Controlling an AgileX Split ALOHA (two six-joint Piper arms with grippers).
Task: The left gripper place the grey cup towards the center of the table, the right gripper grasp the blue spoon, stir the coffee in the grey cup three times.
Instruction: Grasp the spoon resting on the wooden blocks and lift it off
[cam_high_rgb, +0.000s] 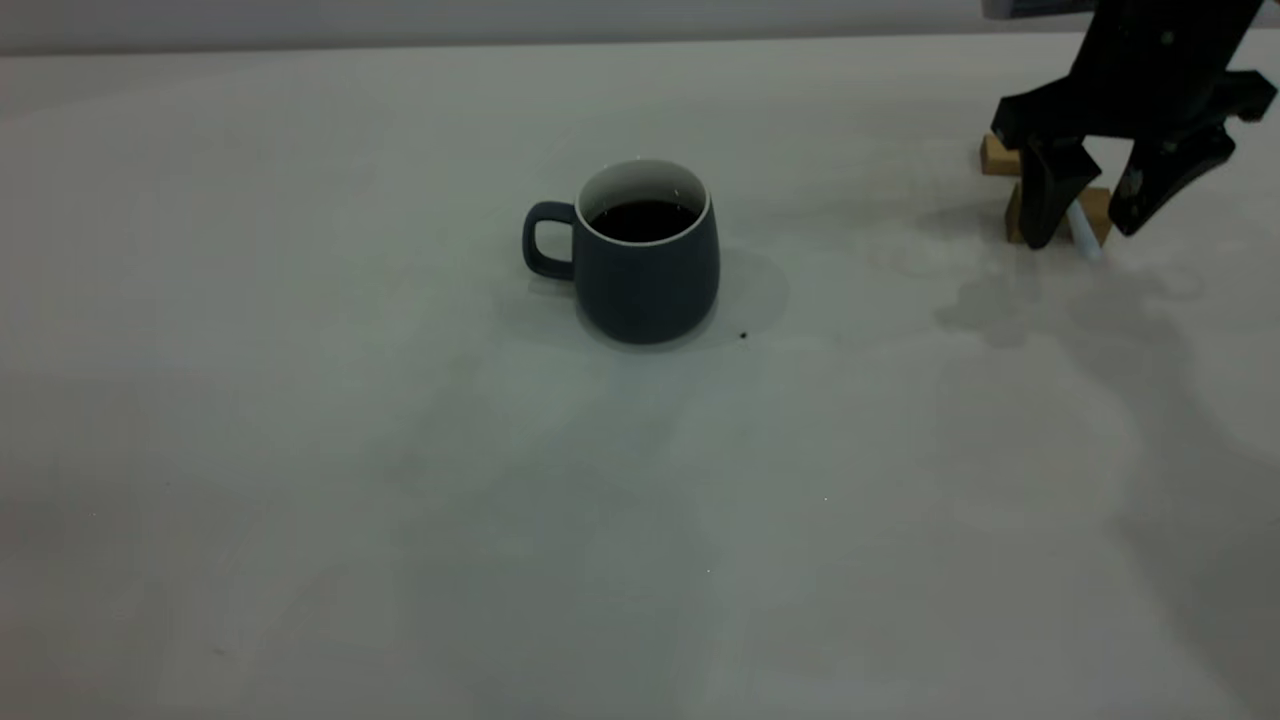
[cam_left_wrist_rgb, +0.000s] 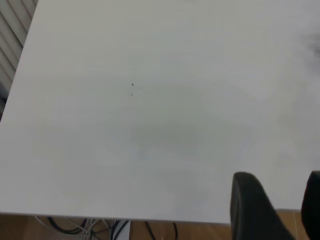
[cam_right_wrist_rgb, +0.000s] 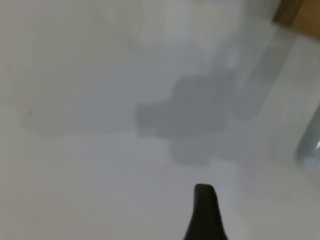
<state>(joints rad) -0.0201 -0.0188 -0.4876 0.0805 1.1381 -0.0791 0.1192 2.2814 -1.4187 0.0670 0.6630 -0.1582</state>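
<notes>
The blue spoon (cam_high_rgb: 1083, 230) has a pale handle. My right gripper should next grip it there to stir the coffee in the grey cup.
The grey cup (cam_high_rgb: 645, 270) stands upright near the middle of the table (cam_high_rgb: 300, 450), its handle pointing left and dark coffee (cam_high_rgb: 643, 219) inside. At the far right, my right gripper (cam_high_rgb: 1085, 236) hangs open just above the table. Its two fingers straddle the pale handle of the blue spoon (cam_high_rgb: 1083, 230), which rests on two small wooden blocks (cam_high_rgb: 1097, 207). In the right wrist view one finger (cam_right_wrist_rgb: 205, 215) shows, and the spoon (cam_right_wrist_rgb: 309, 145) lies at the edge. My left gripper (cam_left_wrist_rgb: 280, 182) is open and empty over the table's edge, out of the exterior view.
A tiny dark speck (cam_high_rgb: 743, 335) lies on the table just right of the cup. The left wrist view shows the table's edge with wooden floor (cam_left_wrist_rgb: 200, 231) and cables (cam_left_wrist_rgb: 75, 227) below it.
</notes>
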